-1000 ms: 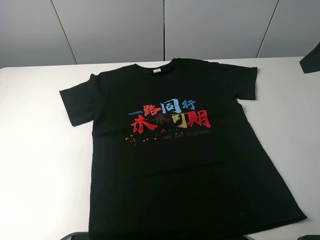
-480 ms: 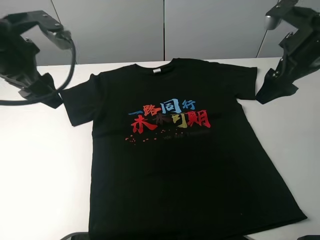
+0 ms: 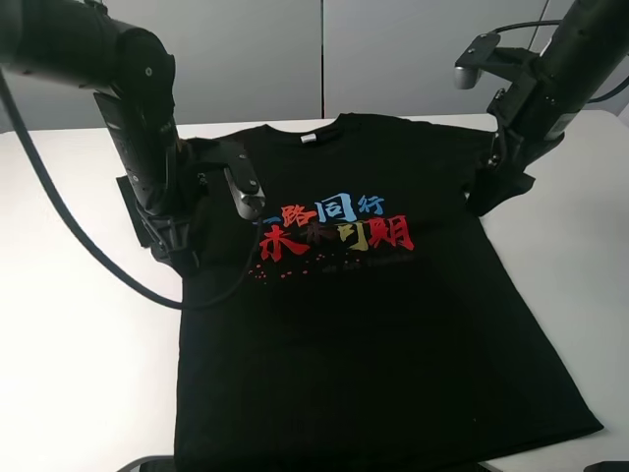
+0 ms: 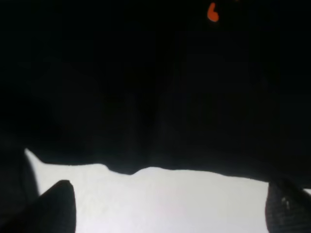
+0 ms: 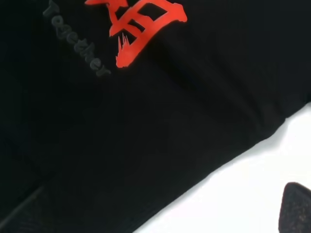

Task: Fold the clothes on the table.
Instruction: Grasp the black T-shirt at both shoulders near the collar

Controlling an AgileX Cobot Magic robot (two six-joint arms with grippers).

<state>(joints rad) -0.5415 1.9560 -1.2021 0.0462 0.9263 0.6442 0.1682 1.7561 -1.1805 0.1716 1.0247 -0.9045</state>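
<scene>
The left gripper isn't ready to close on the black T-shirt yet and should come down toward it first: the fabric's edge (image 4: 165, 167) is still beyond the fingers, with white tabletop between them.
The clothes (image 3: 373, 334), a black T-shirt with a red, blue and yellow print (image 3: 334, 231) and a white neck label (image 3: 309, 139), lie flat and face up on the white table (image 3: 79, 374). My left gripper (image 3: 180, 254) hangs over the shirt's left sleeve and hides most of it. In its wrist view the left gripper (image 4: 170, 208) is open above the table (image 4: 165, 199), at the hem of the black fabric (image 4: 146, 87). My right gripper (image 3: 488, 193) is open at the right sleeve. Its wrist view shows the shirt's side (image 5: 160, 121) and bare table (image 5: 233, 199).
Grey wall panels (image 3: 324, 59) stand behind the table. A black cable (image 3: 59, 226) from the left arm loops over the table's left part. A dark object (image 3: 147, 462) shows at the table's front edge.
Both arms have swung in from the outer edges of the view and come down toward the shirt's sleeves. The shirt has not moved.
</scene>
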